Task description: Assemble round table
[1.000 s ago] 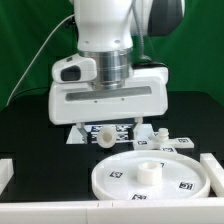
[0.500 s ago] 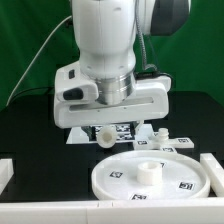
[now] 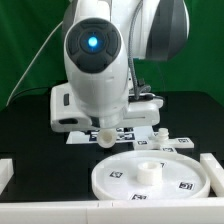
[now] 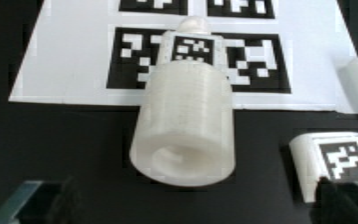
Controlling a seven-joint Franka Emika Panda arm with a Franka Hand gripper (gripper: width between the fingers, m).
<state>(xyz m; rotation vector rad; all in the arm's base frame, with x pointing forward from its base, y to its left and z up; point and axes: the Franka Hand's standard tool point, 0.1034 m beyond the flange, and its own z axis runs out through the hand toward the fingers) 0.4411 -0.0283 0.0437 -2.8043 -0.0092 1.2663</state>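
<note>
In the wrist view my gripper's fingers stop above the white post, short of its sides, so it is too early to close. My gripper comes down next.
The short white post (image 4: pixel 181 110) lies on its side, half on the marker board (image 4: pixel 69 70), its hollow end facing my wrist camera. It also shows in the exterior view (image 3: pixel 103 136), just under my hand. My gripper (image 4: pixel 188 205) is open and empty, one dark finger (image 4: pixel 30 200) on each side of the post's near end and not touching it. The large rimmed round disc (image 3: pixel 150 178) lies flat at the front with a small hub in its middle. The cross-shaped base (image 3: pixel 160 140) lies behind the disc; two of its tagged arms show in the wrist view (image 4: pixel 341 155).
White border rails stand at the front left (image 3: pixel 8 172) and front right (image 3: pixel 214 165) of the black table. The tilted arm (image 3: pixel 95 60) hides the back edge of the marker board and the table behind it. A green backdrop closes the back.
The hand has tipped forward from level to steeply tilted and dropped toward the lying post. Its wide white body no longer faces the exterior camera. The parts have not moved.
</note>
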